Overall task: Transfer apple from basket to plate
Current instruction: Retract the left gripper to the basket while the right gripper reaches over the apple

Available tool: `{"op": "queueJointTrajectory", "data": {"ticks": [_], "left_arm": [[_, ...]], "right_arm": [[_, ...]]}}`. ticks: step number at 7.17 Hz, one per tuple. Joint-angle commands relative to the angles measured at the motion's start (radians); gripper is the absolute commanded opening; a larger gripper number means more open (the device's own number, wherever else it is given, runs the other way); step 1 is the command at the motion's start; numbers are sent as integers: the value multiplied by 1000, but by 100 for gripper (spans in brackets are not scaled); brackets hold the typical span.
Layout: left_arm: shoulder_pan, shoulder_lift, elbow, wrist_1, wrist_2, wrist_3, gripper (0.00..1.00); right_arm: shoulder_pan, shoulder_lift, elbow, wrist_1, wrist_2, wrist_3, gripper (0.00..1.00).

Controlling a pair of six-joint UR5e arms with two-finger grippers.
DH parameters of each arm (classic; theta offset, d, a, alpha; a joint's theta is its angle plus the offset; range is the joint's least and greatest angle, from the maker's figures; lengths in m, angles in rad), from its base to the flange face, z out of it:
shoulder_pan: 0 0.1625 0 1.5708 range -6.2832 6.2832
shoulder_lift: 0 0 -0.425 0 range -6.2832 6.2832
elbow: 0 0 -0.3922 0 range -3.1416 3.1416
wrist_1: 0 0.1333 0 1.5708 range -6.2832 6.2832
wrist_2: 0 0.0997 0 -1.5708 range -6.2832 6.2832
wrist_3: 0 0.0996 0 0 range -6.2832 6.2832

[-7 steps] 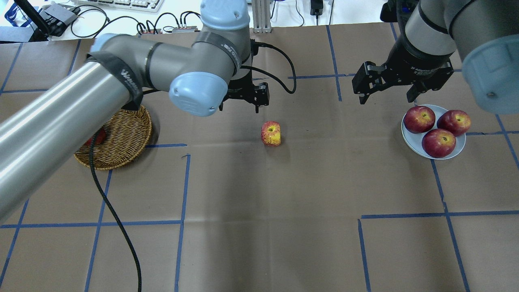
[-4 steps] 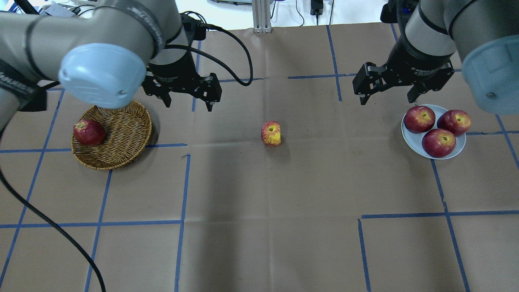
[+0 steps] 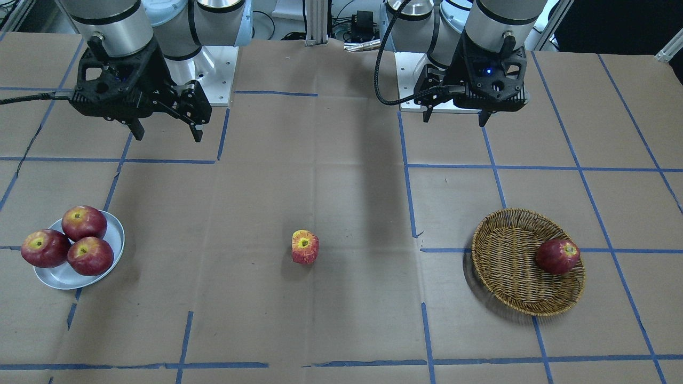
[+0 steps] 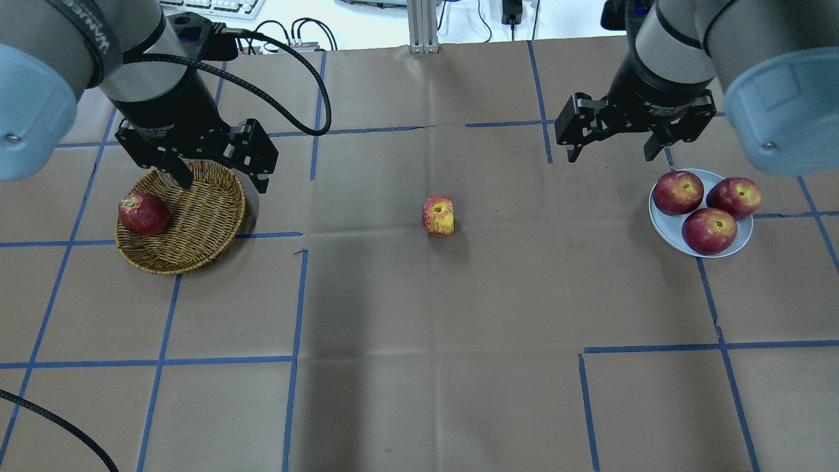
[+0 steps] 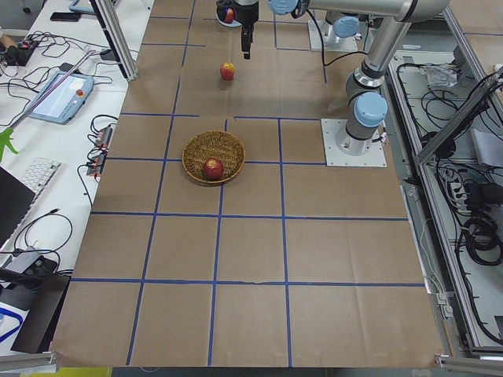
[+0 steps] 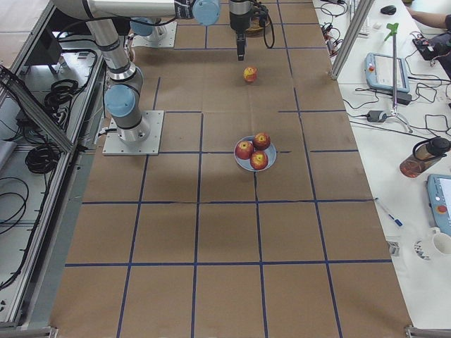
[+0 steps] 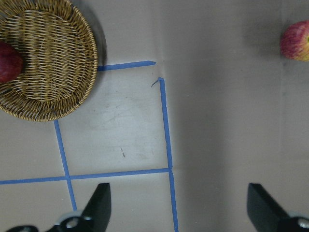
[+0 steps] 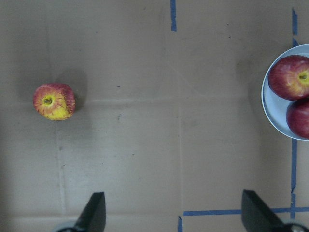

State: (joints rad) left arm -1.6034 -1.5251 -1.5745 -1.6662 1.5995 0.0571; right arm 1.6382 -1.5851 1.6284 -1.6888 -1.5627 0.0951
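Observation:
My right gripper should next pick up the apple by its round body around the stem [image 3: 304, 249], so that it can move the apple onto the plate [image 3: 112, 233].
The apple [image 4: 438, 216], pinkish-red with a yellow top, lies alone on the brown paper at the table's middle; it also shows in the front view [image 3: 305, 246] and the right wrist view [image 8: 54, 101]. The wicker basket [image 4: 196, 226] stands at the left. The pale plate [image 4: 664, 228] stands at the right. My left gripper [image 4: 223, 182] is open and empty, hanging over the basket's far right rim. My right gripper [image 4: 611, 156] is open and empty, above the table just left of and beyond the plate. Neither gripper touches the apple.
One dark red apple [image 4: 143, 214] lies in the basket's left side. Three dark red apples [image 4: 709, 231] fill most of the plate. A black cable [image 4: 288, 85] loops off the left wrist. Blue tape lines [image 4: 295, 301] cross the paper.
My left arm has swung left, from just beyond the apple to over the basket's rim. My right gripper has shifted slightly left and farther away. The apple has not moved.

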Motion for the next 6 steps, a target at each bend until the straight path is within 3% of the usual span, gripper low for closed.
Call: {"op": "queueJointTrajectory", "data": {"ticks": [1,3,6], "left_arm": [[3,9,-2,-12,5,1,99],[2,39,-5,-14,2,3,99],[3,42,-4,-12,-1,4,99]], "right_arm": [[170,141,-94,-43,-20,180,100],[280,285,-108,-191,-68,274,100],[307,416,-81,-336,-69,294,100]]}}
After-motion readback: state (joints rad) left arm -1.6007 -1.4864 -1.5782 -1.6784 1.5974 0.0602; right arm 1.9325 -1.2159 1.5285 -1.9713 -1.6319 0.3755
